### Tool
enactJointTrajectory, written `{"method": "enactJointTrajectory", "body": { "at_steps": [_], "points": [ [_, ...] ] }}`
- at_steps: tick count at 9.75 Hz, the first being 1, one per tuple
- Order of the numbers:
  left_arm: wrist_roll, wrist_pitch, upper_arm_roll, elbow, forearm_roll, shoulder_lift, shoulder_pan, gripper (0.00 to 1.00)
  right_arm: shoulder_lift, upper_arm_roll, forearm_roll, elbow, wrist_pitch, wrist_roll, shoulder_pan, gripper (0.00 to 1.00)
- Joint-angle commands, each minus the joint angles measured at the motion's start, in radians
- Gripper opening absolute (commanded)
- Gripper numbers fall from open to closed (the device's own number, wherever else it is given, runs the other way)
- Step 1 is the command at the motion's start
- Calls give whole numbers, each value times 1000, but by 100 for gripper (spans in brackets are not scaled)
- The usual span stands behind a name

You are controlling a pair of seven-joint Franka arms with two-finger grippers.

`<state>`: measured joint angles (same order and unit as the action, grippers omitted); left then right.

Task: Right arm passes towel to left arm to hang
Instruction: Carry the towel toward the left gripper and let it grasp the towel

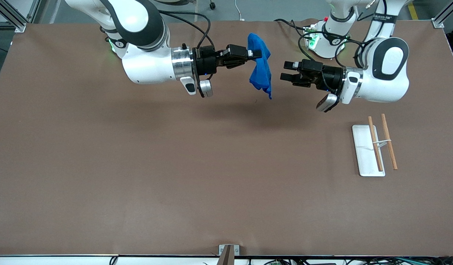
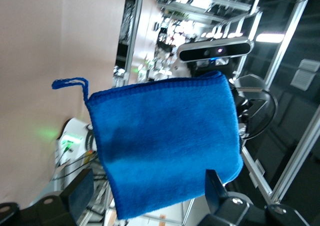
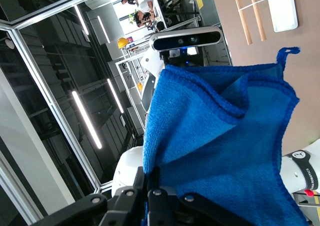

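Observation:
My left gripper will grab the blue towel next by the edge beside its loop, to hang the towel over the wooden bars.
The bright blue towel hangs in the air over the table's middle, toward the robots' bases. My right gripper is shut on its upper edge; the right wrist view shows the towel bunched up from the shut fingers. My left gripper is open and level with the towel, a short gap from it, pointing at it. In the left wrist view the towel fills the middle, its loop at one corner, and the open fingers flank its edge.
A white rack tray with two wooden bars stands at the left arm's end of the table, nearer the front camera than the left gripper. It also shows in the right wrist view. The brown table spreads under both arms.

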<state>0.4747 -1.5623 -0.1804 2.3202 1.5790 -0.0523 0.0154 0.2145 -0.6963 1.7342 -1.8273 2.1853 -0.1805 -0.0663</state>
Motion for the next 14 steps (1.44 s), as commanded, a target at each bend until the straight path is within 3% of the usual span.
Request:
{"method": "enactJointTrajectory", "body": {
  "at_steps": [1,4,6,7,8,9,10,14],
  "points": [
    [59,-61,-26,96,102,-38,-3,95,5,-8,34,10,11,-22,-3,0],
    [114,-137,-95,143,191,-38,-3,94,5,-9,34,8,25,-22,-12,0],
    [116,-139,-97,154,194,-35,-5,90,5,-14,36,10,24,-17,-6,0],
    [116,-139,-97,153,194,-38,-2,78,5,-14,36,8,25,-17,-6,0],
    [116,-139,-96,150,211,-41,3,50,5,-14,36,8,25,-19,-6,0],
    [116,-139,-96,150,237,-49,5,14,5,-14,36,8,25,-19,-7,0],
    [116,-139,-94,150,249,-49,5,0,5,-14,36,8,25,-19,-7,0],
    [116,-137,-93,143,251,-52,29,0,5,-14,36,6,27,-21,-7,0]
  ]
}}
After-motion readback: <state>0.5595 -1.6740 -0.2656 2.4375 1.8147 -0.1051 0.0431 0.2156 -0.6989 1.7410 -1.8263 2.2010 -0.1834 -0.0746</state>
